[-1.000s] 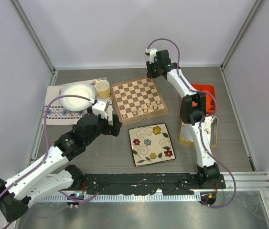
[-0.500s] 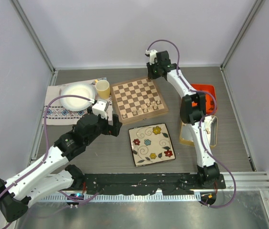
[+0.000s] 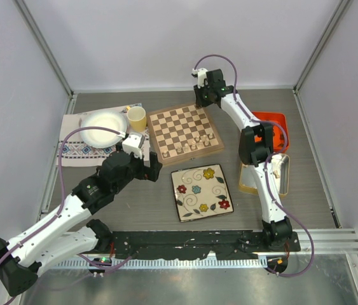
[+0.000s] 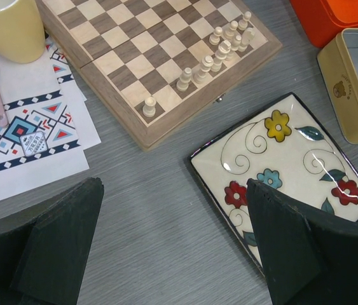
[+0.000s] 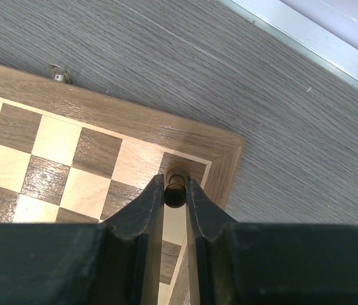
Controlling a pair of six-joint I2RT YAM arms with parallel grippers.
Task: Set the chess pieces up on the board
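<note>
My right gripper is ready to open now. The dark brown chess piece's base (image 5: 178, 171) touches the dark corner square (image 5: 193, 166), so the piece would stand there.
The board (image 3: 185, 130) lies at the middle back of the table. Several pale cream chess pieces (image 3: 198, 142) stand along its near right edge, also seen in the left wrist view (image 4: 220, 47), with one lone piece (image 4: 149, 105) apart from them. My right gripper (image 5: 175, 194) is shut on a dark brown chess piece (image 5: 176, 185), held over the dark corner square at the board's far right corner (image 3: 202, 98). My left gripper (image 4: 173, 210) is open and empty above bare table, between the board's near corner and the floral plate (image 4: 280, 165).
A floral plate (image 3: 202, 192) lies in front of the board. A yellow cup (image 3: 137, 117), a white plate (image 3: 102, 127) and a patterned mat (image 3: 77, 151) sit to the left. An orange bin (image 3: 273, 122) and a cream tin (image 3: 255, 181) are to the right.
My right gripper has moved slightly down at the board's far right corner, still holding the dark piece. The left arm has not moved.
</note>
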